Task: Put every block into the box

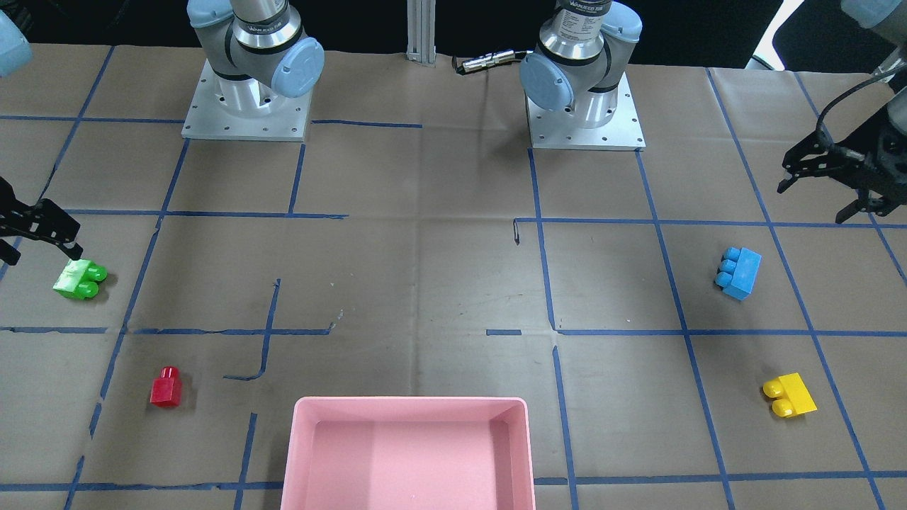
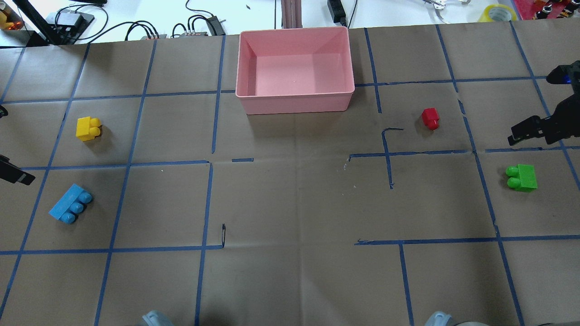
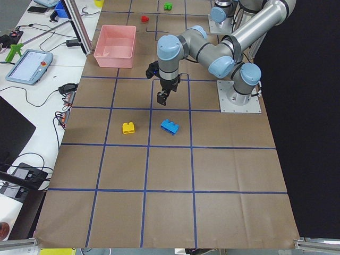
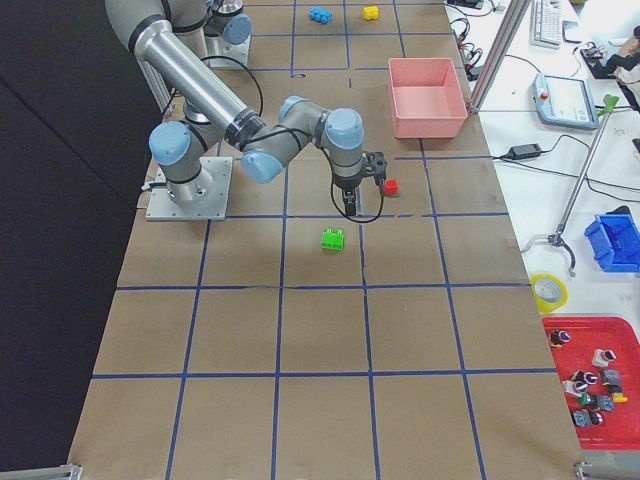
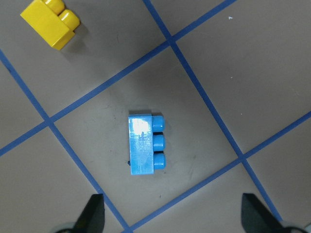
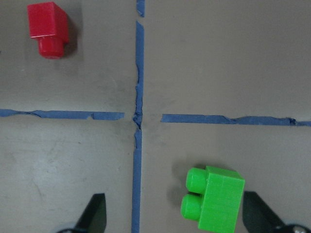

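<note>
I next need my left gripper to grab the light-blue block across its studded side and flat base, to put it into the pink box (image 1: 411,405).
The pink box (image 1: 411,405) stands empty at the table's far middle (image 2: 294,102). My left gripper (image 5: 175,218) is open and empty above the light-blue block (image 5: 145,150), with the yellow block (image 5: 51,22) farther off. My right gripper (image 6: 176,218) is open and empty above the table, the green block (image 6: 214,198) between its fingers' span and the red block (image 6: 47,28) ahead. In the front view the blue block (image 1: 739,273) and yellow block (image 1: 790,395) lie on the right, and the green block (image 1: 79,279) and red block (image 1: 166,387) on the left.
Brown paper with blue tape grid lines covers the table (image 2: 294,203). The two arm bases (image 1: 244,92) (image 1: 584,99) stand at the robot's side. Cables and tools lie beyond the far edge (image 2: 136,22).
</note>
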### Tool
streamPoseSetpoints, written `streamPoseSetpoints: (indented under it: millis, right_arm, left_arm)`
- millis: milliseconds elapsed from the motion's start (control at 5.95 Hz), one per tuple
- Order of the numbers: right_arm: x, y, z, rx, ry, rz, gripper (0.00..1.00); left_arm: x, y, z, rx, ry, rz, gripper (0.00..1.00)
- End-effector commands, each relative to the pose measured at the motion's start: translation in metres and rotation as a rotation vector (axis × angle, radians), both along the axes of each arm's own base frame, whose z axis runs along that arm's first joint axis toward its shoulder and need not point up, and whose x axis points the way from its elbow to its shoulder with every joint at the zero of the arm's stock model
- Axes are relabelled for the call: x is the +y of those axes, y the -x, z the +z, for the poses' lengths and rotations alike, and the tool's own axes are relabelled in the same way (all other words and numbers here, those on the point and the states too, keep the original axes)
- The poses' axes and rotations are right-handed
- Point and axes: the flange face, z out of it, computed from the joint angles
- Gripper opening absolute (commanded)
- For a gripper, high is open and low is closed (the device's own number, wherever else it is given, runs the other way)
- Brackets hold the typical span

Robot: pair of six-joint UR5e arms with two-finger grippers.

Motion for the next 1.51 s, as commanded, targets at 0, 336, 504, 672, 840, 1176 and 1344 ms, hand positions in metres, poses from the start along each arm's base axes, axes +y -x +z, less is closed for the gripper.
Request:
streamPoseSetpoints:
  millis: [0, 336, 504, 672, 840, 1176, 1344]
  right_arm:
    - [0.008, 0.017, -0.039, 0.034, -0.068, -0.029, 0.99]
    - [0.012, 0.032, -0.052, 0.109, -0.082, -0.088, 0.96]
    - [0.016, 0.029, -0.06, 0.124, -0.069, -0.099, 0.96]
    - [0.019, 0.026, -0.067, 0.128, -0.063, -0.106, 0.96]
    - [0.024, 0.022, -0.073, 0.126, -0.065, -0.114, 0.96]
    - [0.026, 0.015, -0.085, 0.126, -0.064, -0.117, 0.96]
    - [0.025, 0.013, -0.091, 0.121, -0.066, -0.113, 0.96]
  left_arm:
    - [-0.003, -0.002, -0.066, -0.028, 0.044, 0.055, 1.0]
    - [-0.02, -0.014, -0.114, -0.022, 0.037, 0.064, 1.0]
    - [-0.023, -0.017, -0.13, -0.012, 0.025, 0.064, 1.0]
    - [-0.023, -0.016, -0.142, 0.004, 0.006, 0.061, 1.0]
    - [-0.016, -0.01, -0.153, 0.019, -0.01, 0.06, 0.99]
    - [-0.01, -0.006, -0.168, -0.003, 0.012, 0.051, 0.99]
    - [-0.011, -0.009, -0.177, -0.011, 0.017, 0.029, 0.99]
